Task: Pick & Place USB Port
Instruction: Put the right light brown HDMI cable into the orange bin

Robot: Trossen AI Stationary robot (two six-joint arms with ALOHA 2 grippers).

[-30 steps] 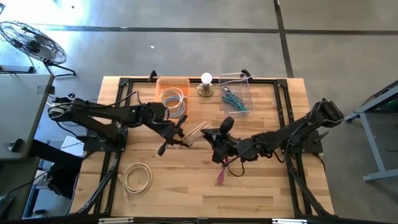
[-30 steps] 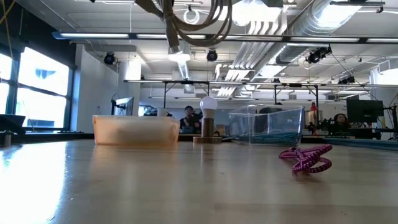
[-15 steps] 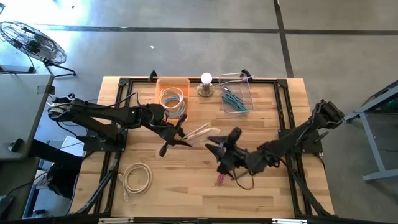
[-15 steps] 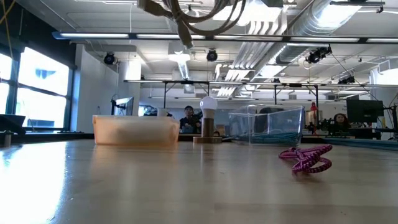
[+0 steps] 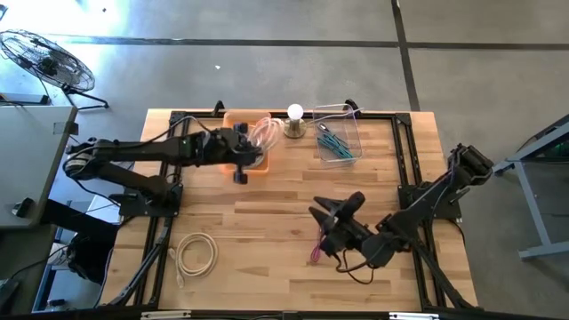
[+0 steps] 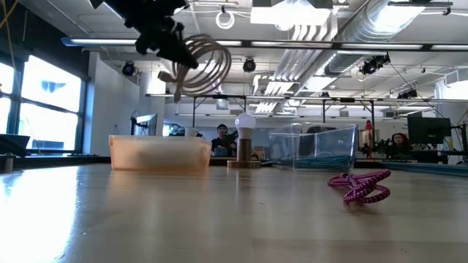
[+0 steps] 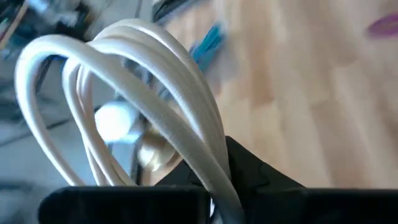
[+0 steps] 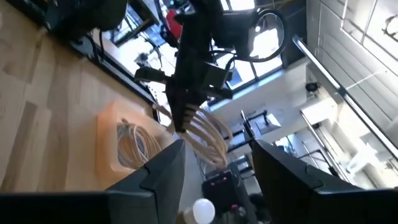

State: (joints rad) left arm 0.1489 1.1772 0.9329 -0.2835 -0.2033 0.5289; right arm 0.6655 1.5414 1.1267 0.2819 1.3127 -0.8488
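Observation:
The white coil [image 5: 268, 131] stays in my closed left gripper from here until it fits inside the orange bin, as the coil's edge overhangs the bin's rim.
My left gripper [image 5: 250, 148] is shut on a white coiled cable [image 5: 265, 133] over the orange bin [image 5: 233, 119] at the table's far side. The bin holds another white coil [image 5: 245, 144]. In the low view the held coil [image 6: 204, 64] hangs high above the bin [image 6: 159, 154]. My right gripper [image 5: 332, 212] is open and empty in the table's middle, near side, above a pink cable [image 5: 317, 252] that lies on the table. Its fingers also show in the right wrist view [image 8: 214, 180]. My left gripper pinches several strands of the white coil at one side of its loop [image 7: 214, 177] between its two fingers. The rest of the loop [image 7: 118, 87] stands out beyond the fingertips. The coil is lifted clear, above the orange bin.
A clear bin [image 5: 338, 135] with teal cables stands at the far right. A light bulb on a base [image 5: 294, 121] stands between the two bins. A third white coil [image 5: 196, 253] lies near the table's near left corner.
My left gripper has carried the white coil from the table's middle toward the far edge and now holds it over the orange bin. My right gripper has drawn back toward the table's near right, away from the left gripper.

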